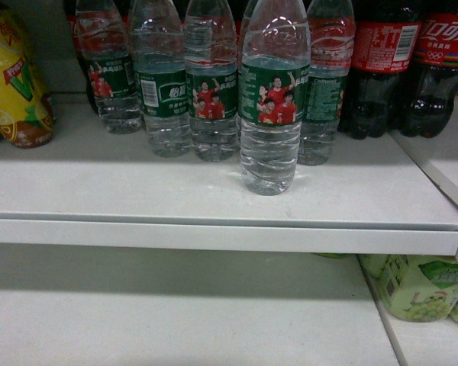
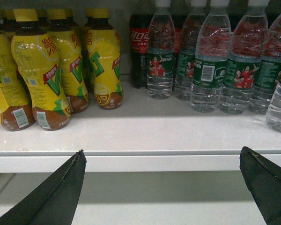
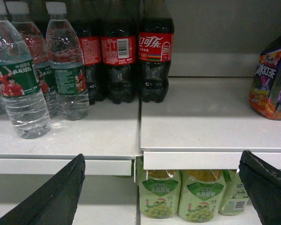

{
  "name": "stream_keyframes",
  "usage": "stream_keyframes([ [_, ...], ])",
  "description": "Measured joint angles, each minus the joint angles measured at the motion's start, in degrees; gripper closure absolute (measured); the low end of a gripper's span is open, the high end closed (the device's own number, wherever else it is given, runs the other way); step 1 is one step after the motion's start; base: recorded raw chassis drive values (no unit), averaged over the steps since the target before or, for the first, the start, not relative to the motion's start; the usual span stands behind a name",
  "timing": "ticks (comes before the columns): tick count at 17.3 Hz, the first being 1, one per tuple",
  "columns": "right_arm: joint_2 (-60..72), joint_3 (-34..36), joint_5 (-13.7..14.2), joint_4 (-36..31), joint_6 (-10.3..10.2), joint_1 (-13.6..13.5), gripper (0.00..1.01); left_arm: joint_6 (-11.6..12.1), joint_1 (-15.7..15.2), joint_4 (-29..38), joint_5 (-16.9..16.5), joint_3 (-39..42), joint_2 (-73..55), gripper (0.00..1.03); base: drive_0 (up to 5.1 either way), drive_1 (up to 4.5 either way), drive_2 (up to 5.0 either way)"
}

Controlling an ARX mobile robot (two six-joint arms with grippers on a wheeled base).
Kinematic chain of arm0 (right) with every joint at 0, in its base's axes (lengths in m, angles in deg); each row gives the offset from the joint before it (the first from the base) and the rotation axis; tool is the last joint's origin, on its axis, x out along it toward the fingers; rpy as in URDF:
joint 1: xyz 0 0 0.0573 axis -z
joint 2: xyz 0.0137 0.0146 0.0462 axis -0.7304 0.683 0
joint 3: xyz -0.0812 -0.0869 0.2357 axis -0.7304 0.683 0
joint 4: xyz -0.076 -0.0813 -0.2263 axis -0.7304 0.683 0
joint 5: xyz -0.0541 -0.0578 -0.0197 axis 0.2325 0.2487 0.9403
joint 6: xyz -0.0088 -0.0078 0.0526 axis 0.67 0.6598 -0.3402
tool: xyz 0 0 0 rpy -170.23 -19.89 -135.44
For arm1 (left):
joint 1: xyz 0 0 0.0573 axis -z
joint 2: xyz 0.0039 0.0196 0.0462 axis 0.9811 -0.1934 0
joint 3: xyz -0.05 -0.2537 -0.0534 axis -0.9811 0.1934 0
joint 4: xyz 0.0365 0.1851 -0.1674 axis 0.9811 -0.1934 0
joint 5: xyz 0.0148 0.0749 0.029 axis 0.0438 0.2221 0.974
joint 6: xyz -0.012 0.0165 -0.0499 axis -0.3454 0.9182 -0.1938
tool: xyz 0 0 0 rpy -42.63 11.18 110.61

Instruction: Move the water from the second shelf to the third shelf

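The front clear water bottle needs to go to the third shelf. My right gripper next needs to grip the bottle by its ribbed body (image 1: 271,114).
Several water bottles stand in a row on the upper white shelf (image 1: 137,191), each clear and ribbed with a green label. One water bottle (image 1: 273,99) stands forward of the row, closest to the shelf's front edge; it appears at the left in the right wrist view (image 3: 18,89). The row of water (image 2: 210,70) fills the right of the left wrist view. My left gripper (image 2: 162,151) is open in front of the shelf edge, holding nothing. My right gripper (image 3: 162,154) is open too, level with the shelf lip, right of the front bottle. Neither gripper shows in the head view.
Yellow lemon-tea bottles (image 2: 42,75) crowd the left of the shelf. Dark cola bottles (image 3: 131,61) stand right of the water. An iced-tea bottle (image 3: 271,79) sits far right. On the lower shelf (image 1: 175,313), green grape-drink bottles (image 3: 178,197) stand at the right.
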Motion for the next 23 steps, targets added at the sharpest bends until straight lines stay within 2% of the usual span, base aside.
stream_keyframes([
  [18,0.0,0.0,0.0,0.0,0.0,0.0,0.03,0.0,0.0,0.0,0.0,0.0,0.0,0.05,0.0,0.0,0.0],
  [19,0.1,-0.1,-1.0,0.7,-0.7,0.3,0.03,0.0,0.0,0.0,0.0,0.0,0.0,0.05,0.0,0.0,0.0],
  [20,3.7,-0.5,-6.6,0.1,-4.0,1.7,0.03,0.0,0.0,0.0,0.0,0.0,0.0,0.05,0.0,0.0,0.0],
  [21,7.1,-1.2,-8.0,-4.0,-4.7,2.3,0.03,0.0,0.0,0.0,0.0,0.0,0.0,0.05,0.0,0.0,0.0],
  [22,12.4,-3.6,-10.6,-9.8,-5.2,4.5,0.03,0.0,0.0,0.0,0.0,0.0,0.0,0.05,0.0,0.0,0.0],
  [23,17.2,-5.8,-11.1,-14.2,-5.3,5.9,0.03,0.0,0.0,0.0,0.0,0.0,0.0,0.05,0.0,0.0,0.0],
])
